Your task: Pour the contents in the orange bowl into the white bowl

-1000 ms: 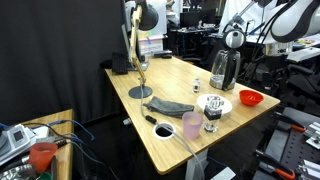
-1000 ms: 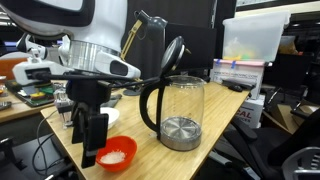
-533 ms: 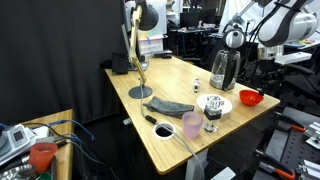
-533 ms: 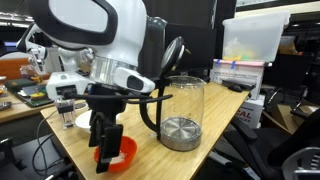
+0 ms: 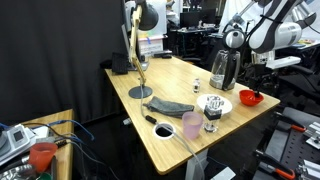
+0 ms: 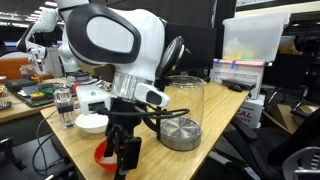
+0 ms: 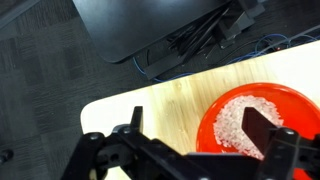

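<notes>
I need to grab the orange bowl's rim on the side away from the white bowl [image 5: 217, 103] with my gripper, so the orange bowl's opposite rim stays free to pour the grains.
The orange bowl [image 5: 250, 97] sits at the table's corner and holds white grains; in the wrist view [image 7: 262, 112] it fills the lower right. In an exterior view the arm hides most of the orange bowl [image 6: 104, 157]. The white bowl [image 5: 217, 103] stands next to it on the table and also shows in an exterior view [image 6: 92, 123]. My gripper [image 7: 198, 135] is open, with one finger over the bare wood and the other over the bowl's grains. It hangs just above the orange bowl in both exterior views [image 5: 256, 80] [image 6: 125, 160].
A glass kettle [image 5: 223, 68] [image 6: 180, 112] stands close behind the bowls. A clear glass [image 5: 212, 120], a pink cup [image 5: 192, 125], a dark cloth [image 5: 172, 106] and a lamp base [image 5: 140, 91] sit farther along the table. The table edge [image 7: 100, 105] is near the bowl.
The arm has swung over the orange bowl and come down, so the gripper now hangs low over it and covers most of it in one exterior view.
</notes>
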{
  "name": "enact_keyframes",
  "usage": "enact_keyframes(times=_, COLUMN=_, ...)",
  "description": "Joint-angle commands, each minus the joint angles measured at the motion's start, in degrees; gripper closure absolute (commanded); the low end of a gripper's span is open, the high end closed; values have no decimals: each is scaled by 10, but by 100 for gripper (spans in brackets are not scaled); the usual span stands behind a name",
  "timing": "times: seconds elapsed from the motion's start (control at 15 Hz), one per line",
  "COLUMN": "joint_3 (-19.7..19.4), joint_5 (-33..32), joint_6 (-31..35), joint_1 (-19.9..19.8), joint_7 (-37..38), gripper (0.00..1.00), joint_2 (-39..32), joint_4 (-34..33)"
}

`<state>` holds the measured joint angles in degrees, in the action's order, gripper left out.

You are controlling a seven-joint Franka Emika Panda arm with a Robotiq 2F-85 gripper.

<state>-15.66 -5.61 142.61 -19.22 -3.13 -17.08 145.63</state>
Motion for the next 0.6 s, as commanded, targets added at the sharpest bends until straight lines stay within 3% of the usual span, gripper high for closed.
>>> enact_keyframes(times=0.0, joint_3=3, joint_5=28, joint_6=-10, joint_1=3, joint_7=-2, gripper=0, joint_2=-36, joint_4=-31)
enact_keyframes(times=0.13, joint_3=6, joint_5=39, joint_6=-13, joint_1=2, joint_7=-3, gripper=0, joint_2=-51, joint_4=-49)
enact_keyframes(times=0.27, joint_3=11, joint_5=50, joint_6=-17, joint_1=-1, joint_7=-8, gripper=26, joint_2=-59, joint_4=-60)
enact_keyframes(times=0.53, joint_3=17, joint_5=59, joint_6=-27, joint_1=-1, joint_7=-13, gripper=55, joint_2=-67, joint_4=-68)
